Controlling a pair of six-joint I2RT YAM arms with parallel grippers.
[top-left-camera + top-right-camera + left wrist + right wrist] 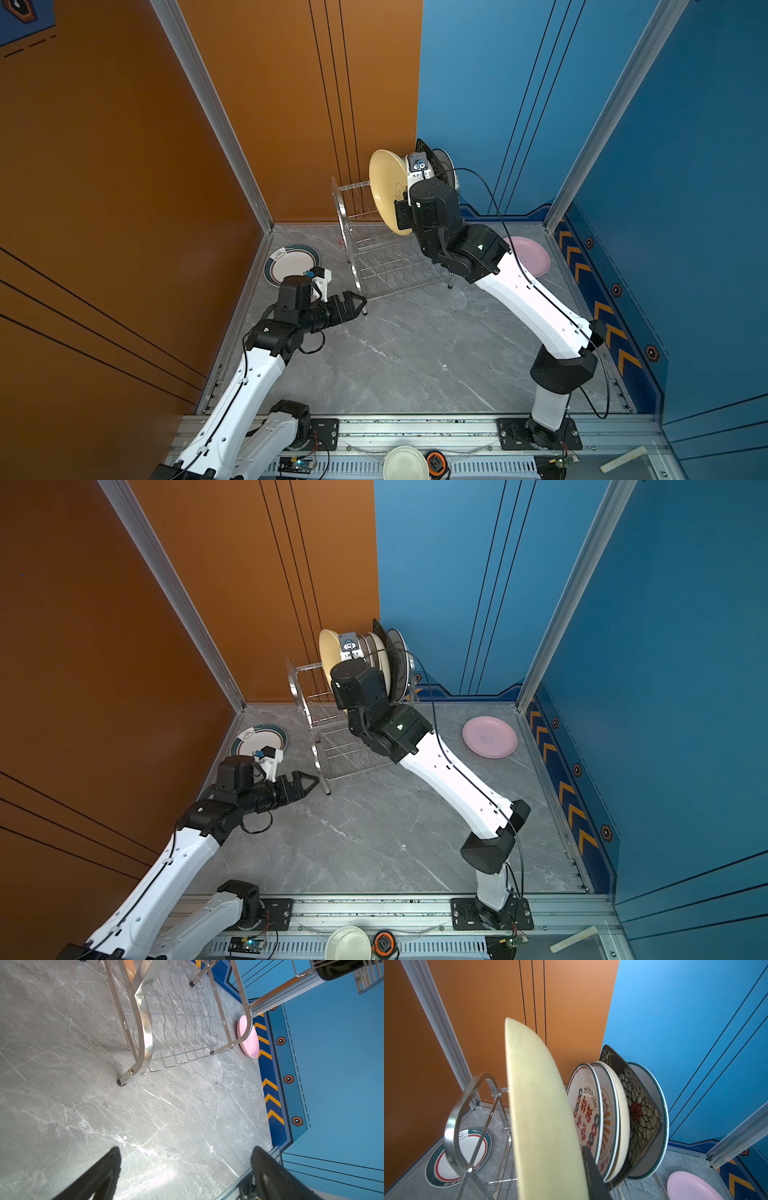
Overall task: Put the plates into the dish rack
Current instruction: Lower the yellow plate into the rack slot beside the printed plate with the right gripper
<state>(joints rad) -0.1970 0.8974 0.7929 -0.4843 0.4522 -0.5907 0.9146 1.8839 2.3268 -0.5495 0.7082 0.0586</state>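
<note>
The pale yellow plate stays in my right gripper for now, and I should lower it about 7 cm first, until it sits in the dish rack's upper level point(369, 214), before I let go. The yellow plate's top point(385, 153) rises above the standing plates.
My right gripper point(571, 1169) is shut on the rim of a pale yellow plate point(386, 187) point(537, 1109), holding it upright over the upper tier of the steel dish rack point(374, 253) point(332, 746). One black finger point(591, 1172) shows against the plate; the other is hidden behind it. Several plates stand in that tier, among them a red-lettered white one point(586, 1113) and a square black floral one point(637, 1109). A green-rimmed white plate point(291, 264) lies flat at the left and a pink plate point(490, 737) at the right. My left gripper point(187, 1159) point(361, 303) hovers open and empty by the rack's near left foot.
Orange and blue walls close in the grey marble table on three sides, close behind the rack. A small white round dish point(405, 463) and an orange-black object point(436, 463) sit on the front rail. The rack's lower tier point(180, 1028) holds nothing.
</note>
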